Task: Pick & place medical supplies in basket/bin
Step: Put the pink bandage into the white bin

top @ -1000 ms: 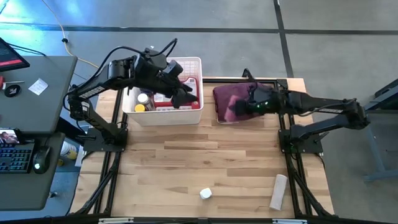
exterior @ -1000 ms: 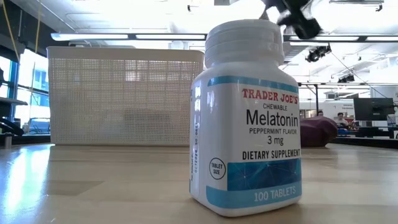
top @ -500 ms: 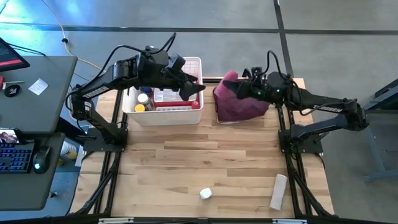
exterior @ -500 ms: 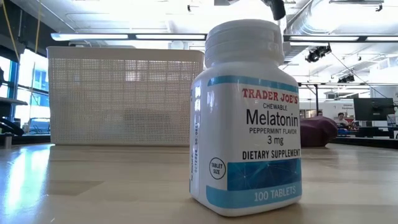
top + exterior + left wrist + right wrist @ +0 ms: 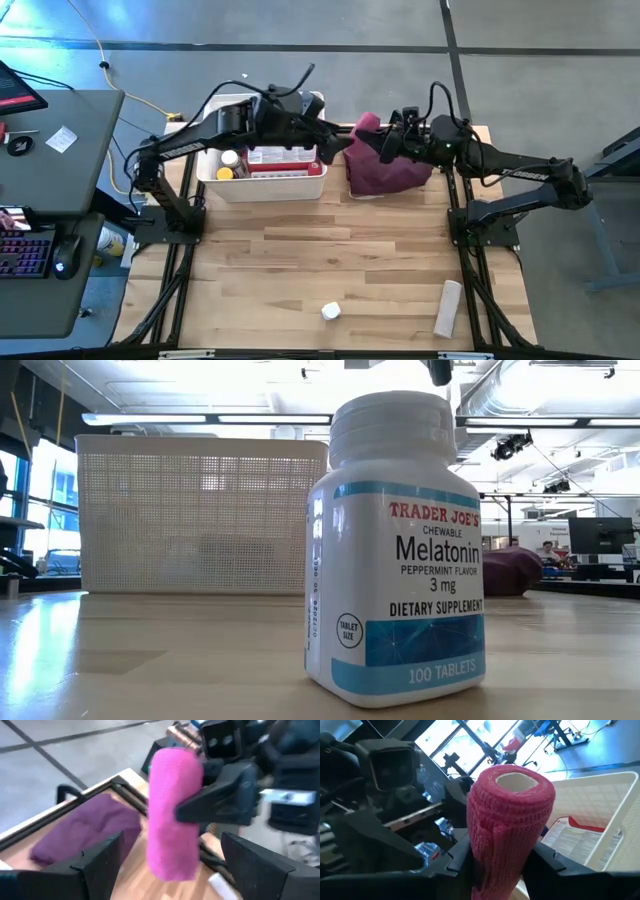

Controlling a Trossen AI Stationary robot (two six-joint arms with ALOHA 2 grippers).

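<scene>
I will carry the roll into the white basket [image 5: 262, 182], but first my left gripper will grip the pink bandage roll [image 5: 366, 125] by its long curved sides.
My right gripper [image 5: 385, 143] is shut on a pink bandage roll [image 5: 366, 125] above the left end of the maroon cloth bundle [image 5: 388, 172]. My left gripper [image 5: 338, 142] reaches across the white lattice basket [image 5: 262, 182] and faces the roll; its open fingers [image 5: 95, 865] stand on either side of the roll [image 5: 172, 815] without touching it. The basket holds a red case and small bottles. A white melatonin bottle [image 5: 395, 550] stands upright on the table near the front edge, and a white cylinder [image 5: 448, 307] lies at the front right. My right gripper pinches the pink roll's sides [image 5: 490, 855] between its two fingers, about halfway up the roll [image 5: 192, 807]. The fingers come level from the table's right side and lie across the roll. The roll stands upright, its open core end [image 5: 515, 780] up, lifted clear of the cloth.
The maroon bundle lies at the far right of the table beside the basket. The small bottle [image 5: 331, 311] and the white cylinder sit near the front edge. The wide wooden middle of the table [image 5: 320, 250] is bare. A desk with a keyboard stands left of the table.
My right gripper has risen from the maroon bundle with the pink roll, which now stands upright in the air, and has gone a little toward the basket. My left gripper has gone from over the basket toward the table's right edge, up to the roll.
</scene>
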